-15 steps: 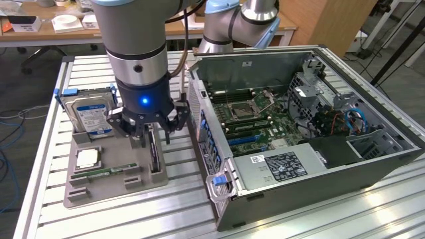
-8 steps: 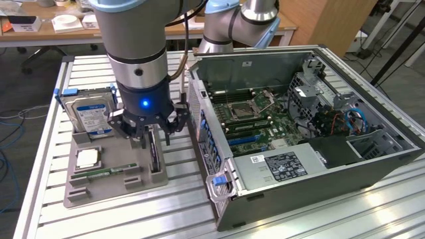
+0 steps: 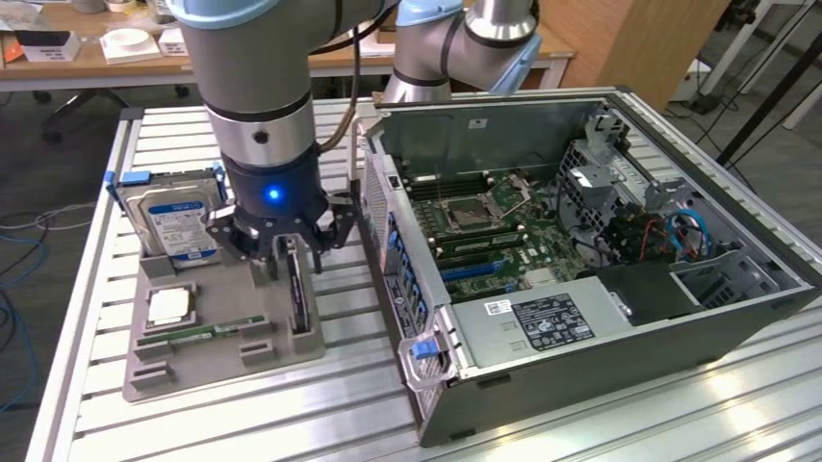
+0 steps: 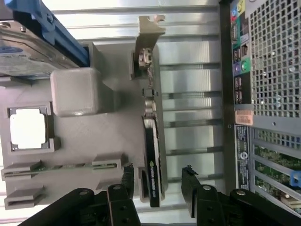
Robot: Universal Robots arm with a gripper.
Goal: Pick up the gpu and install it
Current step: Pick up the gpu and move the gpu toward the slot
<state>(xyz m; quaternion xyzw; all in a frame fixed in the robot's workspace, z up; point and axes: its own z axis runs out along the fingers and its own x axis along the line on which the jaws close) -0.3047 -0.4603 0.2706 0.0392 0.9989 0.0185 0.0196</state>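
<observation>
I need to lower my gripper before I close it. My fingers are above the black cooler (image 4: 151, 165), with gaps beside the green board edge (image 4: 159, 155), so they would miss if I closed now.
The gpu (image 3: 299, 300) stands on its long edge in a slot of the grey holder tray (image 3: 218, 361), left of the computer case in the exterior view. In the wrist view the gpu (image 4: 153, 141) shows a black cooler, a green board edge and a silver bracket at its far end. My gripper (image 3: 293, 255) hangs right over it. The gripper (image 4: 157, 178) is open, with one black finger on each side of the card's near end. A gap shows between each finger and the card.
The open computer case (image 3: 757, 298) lies on its side at the exterior view's right, its motherboard (image 3: 495, 226) exposed. The tray also holds a hard drive (image 3: 180, 219), a processor chip (image 3: 169, 306) and a memory stick (image 3: 206, 334). The table is slatted aluminium (image 3: 334, 414).
</observation>
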